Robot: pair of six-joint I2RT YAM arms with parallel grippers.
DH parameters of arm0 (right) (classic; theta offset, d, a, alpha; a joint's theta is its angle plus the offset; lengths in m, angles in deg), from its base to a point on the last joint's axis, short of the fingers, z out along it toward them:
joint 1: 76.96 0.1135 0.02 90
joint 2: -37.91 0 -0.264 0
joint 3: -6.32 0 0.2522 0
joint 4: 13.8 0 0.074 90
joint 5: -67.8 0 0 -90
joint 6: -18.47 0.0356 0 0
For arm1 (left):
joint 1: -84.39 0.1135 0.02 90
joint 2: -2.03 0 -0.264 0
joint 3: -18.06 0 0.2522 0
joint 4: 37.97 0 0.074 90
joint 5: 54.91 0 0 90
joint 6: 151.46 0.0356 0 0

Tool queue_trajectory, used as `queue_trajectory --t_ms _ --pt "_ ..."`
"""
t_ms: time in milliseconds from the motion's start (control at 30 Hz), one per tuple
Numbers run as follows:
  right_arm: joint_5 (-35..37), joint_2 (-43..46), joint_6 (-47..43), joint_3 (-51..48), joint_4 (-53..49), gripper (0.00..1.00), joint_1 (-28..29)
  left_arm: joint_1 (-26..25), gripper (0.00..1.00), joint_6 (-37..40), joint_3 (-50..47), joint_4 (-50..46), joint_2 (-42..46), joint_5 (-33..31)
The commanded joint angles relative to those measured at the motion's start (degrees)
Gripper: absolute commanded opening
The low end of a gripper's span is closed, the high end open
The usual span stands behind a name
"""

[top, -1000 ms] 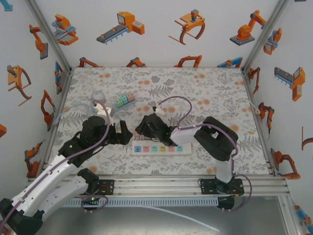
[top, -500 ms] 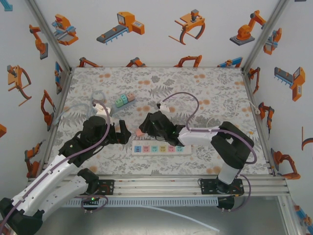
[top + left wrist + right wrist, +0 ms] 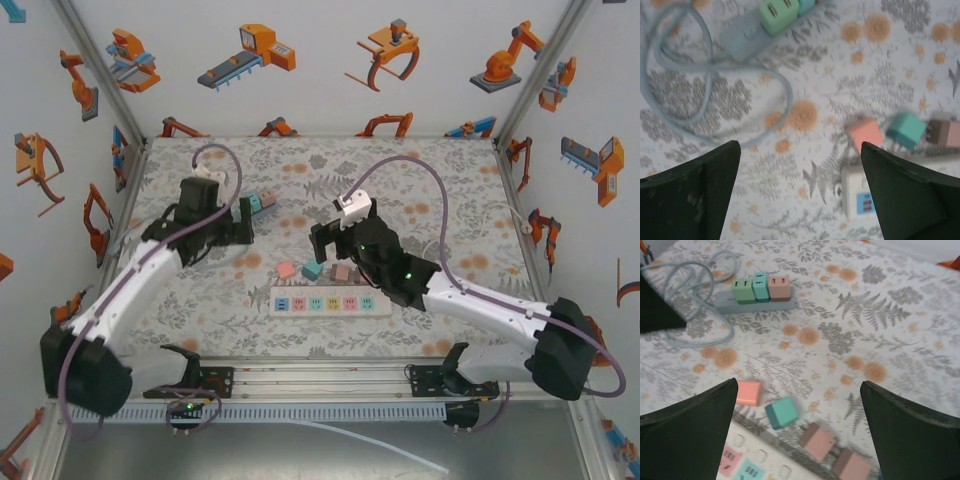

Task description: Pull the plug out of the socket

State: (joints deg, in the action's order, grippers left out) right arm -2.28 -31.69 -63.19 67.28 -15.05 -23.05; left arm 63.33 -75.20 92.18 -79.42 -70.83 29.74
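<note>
My left gripper grabs the grey power strip's long sides at its teal plug [image 3: 253, 203] next. This brings the strip's pink plug within my right gripper's reach for pulling.
A grey power strip [image 3: 755, 302] lies at the far left with three plugs seated in it: green [image 3: 743, 290], teal [image 3: 760, 286] and pink [image 3: 779, 287]. Its green plug [image 3: 778, 15] also shows in the left wrist view. Several loose plugs lie just beyond the white power strip [image 3: 330, 302], among them a pink one [image 3: 749, 392] and a teal one [image 3: 781, 412]. My left gripper [image 3: 799, 145] hangs open over the mat between the two strips, beside the grey strip [image 3: 262, 201]. Above the loose plugs my right gripper [image 3: 797, 382] is open and holds nothing.
The grey strip's cable [image 3: 670, 75] loops over the mat at the left. The white strip [image 3: 860, 192] has coloured sockets with nothing plugged in. Printed walls and aluminium rails [image 3: 520, 190] enclose the table. The floral mat [image 3: 450, 190] is bare at the far right.
My right gripper has opened and drawn back and up from the white strip. The left arm has moved toward the back, toward the grey strip. Loose plugs now show behind the white strip.
</note>
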Motion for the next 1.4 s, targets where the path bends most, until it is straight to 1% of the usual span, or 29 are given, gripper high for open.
queue_trajectory --t_ms 0,33,100,133,233,300,467,567,633,700,800,1000,1067,1133,1233,1300,1367 --pt "-4.35 2.19 -9.90 -1.93 -0.18 0.99 -2.63 1.80 0.97 11.33 9.51 1.59 -10.48 4.71" --pt "-5.51 2.85 -9.79 -2.11 -0.82 1.00 -3.17 1.80 0.97 14.51 12.29 1.43 -13.72 4.64" --pt "-5.43 3.64 -9.46 -2.41 -2.10 0.99 -3.59 2.07 0.97 19.58 15.92 2.66 -18.92 4.09" --pt "-5.02 4.09 -9.12 -2.69 -2.66 1.00 -3.72 2.33 0.98 22.15 18.23 2.41 -21.94 4.93" --pt "-4.19 5.45 -7.70 -3.88 -3.37 1.00 -4.12 3.54 1.00 26.55 25.12 0.63 -30.13 7.97" --pt "-4.53 6.31 -7.20 -4.64 -3.41 1.00 -4.17 3.98 0.97 28.62 28.90 0.00 -34.93 8.29" --pt "-5.15 7.41 -6.89 -5.40 -4.17 1.00 -4.25 4.10 0.97 32.77 33.88 0.43 -43.54 7.41" --pt "-5.11 7.81 -6.87 -5.23 -5.12 1.00 -4.30 4.21 0.97 34.10 36.36 -1.52 -47.54 9.91" --pt "-4.84 8.14 -6.95 -5.19 -5.63 1.00 -4.35 4.27 0.99 34.87 37.45 -3.14 -49.59 11.89" --pt "-4.48 8.32 -7.00 -5.14 -5.70 1.00 -4.34 4.20 0.91 35.41 38.60 -5.02 -51.39 12.96" --pt "-4.11 8.51 -7.03 -4.84 -6.18 1.00 -4.34 4.19 0.71 35.66 39.99 -7.15 -52.64 12.94" --pt "-3.14 9.05 -6.95 -4.49 -6.59 1.00 -4.37 3.95 0.46 37.16 40.11 -8.05 -52.31 13.78" --pt "-2.43 9.38 -6.95 -4.48 -6.79 1.00 -4.34 3.84 0.36 37.61 40.53 -8.93 -51.92 13.95" --pt "-1.63 9.66 -6.78 -4.48 -6.89 1.00 -4.35 3.44 0.31 38.51 41.13 -10.57 -51.38 16.03" --pt "-0.10 10.05 -6.73 -4.73 -6.54 1.00 -4.35 2.11 0.31 40.02 41.19 -11.52 -49.96 20.29" --pt "0.85 10.35 -6.88 -4.68 -6.70 1.00 -4.35 0.44 0.31 41.84 40.72 -11.35 -48.75 22.76" --pt "2.22 10.92 -6.96 -5.01 -7.03 1.00 -4.40 -2.41 0.31 44.04 40.47 -10.52 -48.00 23.45"
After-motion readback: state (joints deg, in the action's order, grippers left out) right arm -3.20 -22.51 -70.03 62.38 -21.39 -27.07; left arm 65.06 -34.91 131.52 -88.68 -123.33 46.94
